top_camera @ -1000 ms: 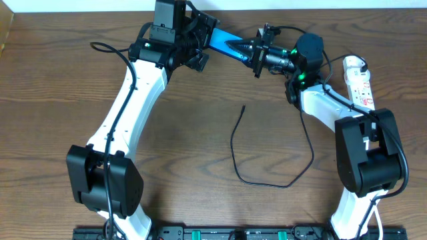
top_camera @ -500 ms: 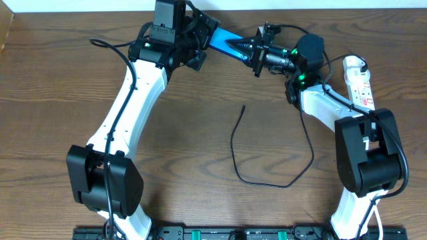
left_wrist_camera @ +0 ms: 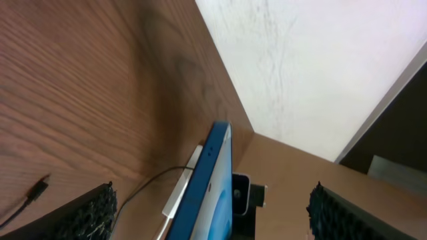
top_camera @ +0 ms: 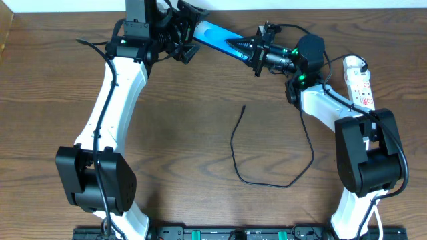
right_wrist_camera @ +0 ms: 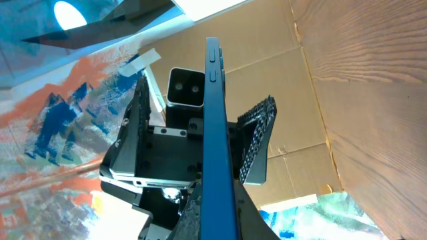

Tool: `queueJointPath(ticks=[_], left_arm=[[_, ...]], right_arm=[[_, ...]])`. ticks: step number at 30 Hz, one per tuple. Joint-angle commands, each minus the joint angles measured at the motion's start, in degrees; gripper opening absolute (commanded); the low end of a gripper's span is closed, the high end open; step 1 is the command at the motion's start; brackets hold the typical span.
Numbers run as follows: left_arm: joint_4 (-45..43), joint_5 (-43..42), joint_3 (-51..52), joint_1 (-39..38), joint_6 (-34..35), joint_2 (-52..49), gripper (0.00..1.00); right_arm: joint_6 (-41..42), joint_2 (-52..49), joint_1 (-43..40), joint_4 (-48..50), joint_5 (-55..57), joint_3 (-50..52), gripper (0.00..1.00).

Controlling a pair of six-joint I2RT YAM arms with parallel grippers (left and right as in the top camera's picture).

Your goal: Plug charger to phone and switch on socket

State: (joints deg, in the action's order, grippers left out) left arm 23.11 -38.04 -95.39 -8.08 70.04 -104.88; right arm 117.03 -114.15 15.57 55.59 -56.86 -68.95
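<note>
My left gripper reaches the phone (top_camera: 212, 36) next and takes hold of the phone's end opposite my right gripper, leaving the phone's other end free to plug the charger.
The phone (top_camera: 212, 36), blue and held tilted off the table at the back, is clamped at one end by my right gripper (top_camera: 247, 48). In the right wrist view it stands edge-on (right_wrist_camera: 215, 120) between the shut jaws (right_wrist_camera: 217, 223). My left gripper (top_camera: 183, 37) is at the phone's other end. In the left wrist view its fingers (left_wrist_camera: 213, 207) are spread wide on either side of the phone's edge (left_wrist_camera: 208, 183) without touching it. The charger cable (top_camera: 235, 150) lies loose on the table, its plug tip (top_camera: 243, 107) free. The white socket (top_camera: 360, 83) lies at the right.
A pale wall (top_camera: 300, 5) runs along the table's back edge. Thicker black robot cables (top_camera: 93, 47) hang by the left arm. The charger loops up under the right arm's wrist. A cardboard edge (top_camera: 5, 30) shows at the far left.
My left arm has swung left and back, so more of the phone's blue screen shows. The right gripper, phone, cable and socket have stayed in place.
</note>
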Motion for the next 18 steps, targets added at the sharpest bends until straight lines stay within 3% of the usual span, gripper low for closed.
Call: queueJointPath(ticks=[1,18], left_arm=[[0.1,-2.0,-0.4,-0.5,-1.5,0.8,0.93],[-0.1,0.1,-0.4,-0.7,-3.7,0.7,0.92]], right_arm=[[0.5,0.2,0.3,0.9,2.0,-1.0,0.01],[0.5,0.3,4.0,1.1,10.9,-1.7,0.01]])
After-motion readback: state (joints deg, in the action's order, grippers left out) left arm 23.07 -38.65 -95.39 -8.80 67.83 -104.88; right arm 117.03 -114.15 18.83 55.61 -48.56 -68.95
